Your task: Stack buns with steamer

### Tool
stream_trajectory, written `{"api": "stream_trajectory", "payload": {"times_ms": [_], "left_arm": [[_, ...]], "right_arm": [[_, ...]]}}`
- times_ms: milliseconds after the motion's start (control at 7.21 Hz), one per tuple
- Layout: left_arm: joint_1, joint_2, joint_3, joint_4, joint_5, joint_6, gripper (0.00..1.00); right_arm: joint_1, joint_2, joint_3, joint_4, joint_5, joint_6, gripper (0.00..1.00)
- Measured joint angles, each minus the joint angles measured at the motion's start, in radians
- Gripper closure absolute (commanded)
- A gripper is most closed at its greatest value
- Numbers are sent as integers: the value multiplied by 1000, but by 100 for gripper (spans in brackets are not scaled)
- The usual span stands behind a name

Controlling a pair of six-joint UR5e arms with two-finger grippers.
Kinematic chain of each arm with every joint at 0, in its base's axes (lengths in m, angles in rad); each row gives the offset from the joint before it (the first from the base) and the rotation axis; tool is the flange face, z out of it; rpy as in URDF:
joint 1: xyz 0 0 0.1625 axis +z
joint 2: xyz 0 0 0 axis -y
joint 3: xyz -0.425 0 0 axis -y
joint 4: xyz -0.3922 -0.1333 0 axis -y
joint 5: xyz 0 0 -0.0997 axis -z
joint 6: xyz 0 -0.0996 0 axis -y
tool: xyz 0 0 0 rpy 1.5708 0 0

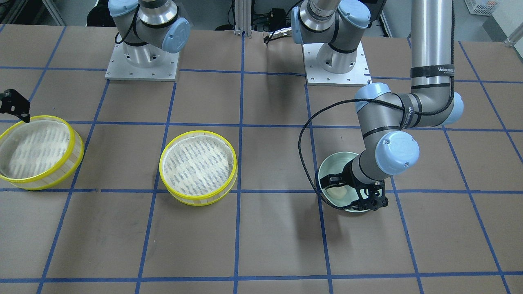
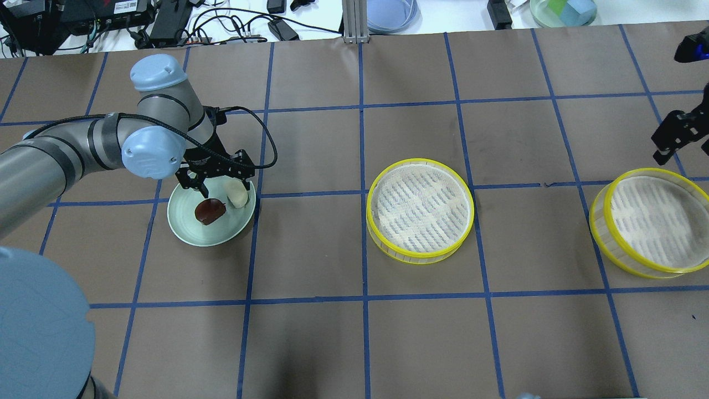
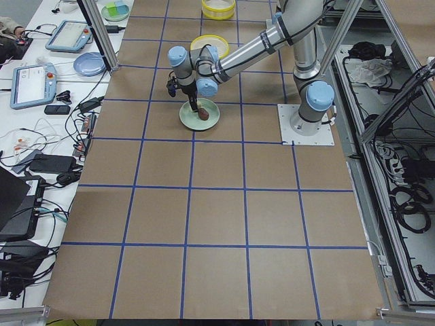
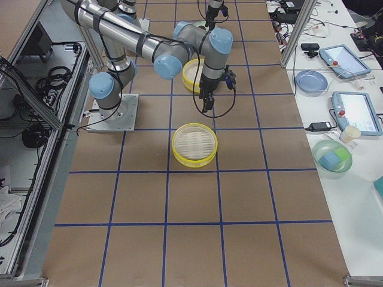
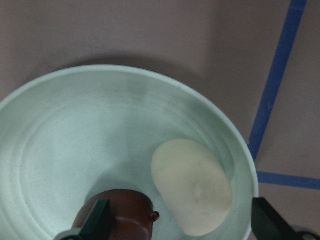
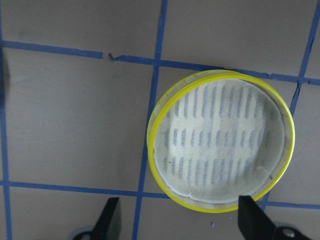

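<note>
The right gripper grabs the second steamer tray by its yellow rim (image 1: pixel 5 132) next, to stack on the middle steamer (image 1: pixel 198 165).
A pale green plate (image 2: pixel 191 233) holds two buns: a cream-yellow bun (image 2: pixel 237 195) and a dark reddish-brown bun (image 2: pixel 209 211). My left gripper (image 2: pixel 221 185) hangs low over the plate, open, one finger over the brown bun and the other beyond the cream bun. In the left wrist view the cream bun (image 5: pixel 192 192) lies between the fingertips (image 5: pixel 97 220), and the brown bun (image 5: pixel 122 212) partly under the left one. Two empty yellow-rimmed steamer trays stand on the table: the middle one (image 2: pixel 420 208) and the right one (image 2: pixel 653 221). My right gripper (image 2: pixel 673 138) is open and empty, high beside the right steamer (image 6: pixel 220 150).
The table is brown with a blue tape grid. Both arm bases (image 1: pixel 142 61) stand at the robot's edge. Cables, a blue plate (image 2: pixel 390 11) and a green dish (image 2: pixel 562 11) lie on the white bench beyond the far edge.
</note>
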Motion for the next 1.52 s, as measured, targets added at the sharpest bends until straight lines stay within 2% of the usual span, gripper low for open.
{"api": "stream_trajectory", "payload": {"times_ms": [139,277,416,554,832,970,1248,1386,1525], "left_arm": [[0,-6,1,5,-14,-7,47],[0,-9,0,10,-21,-15,62],[0,-10,0,12,-25,-18,95],[0,-10,0,13,-25,-16,100],[0,-8,3,14,-24,-12,100],[-1,3,9,16,-23,-12,100],[-24,62,47,-1,-21,-30,100],[-60,96,65,-20,-20,-78,100],[-119,123,76,-30,-18,-165,100]], "right_arm": [[-40,39,6,-60,-3,-48,16],[-77,81,8,-118,-3,-81,16],[-108,125,9,-171,-1,-116,16],[-130,170,9,-228,0,-147,19],[-173,251,13,-294,-3,-170,23],[-188,288,19,-320,-3,-177,30],[-197,323,28,-348,-2,-205,70],[-197,331,29,-351,-2,-234,86],[-198,334,30,-351,-2,-259,97]]}}
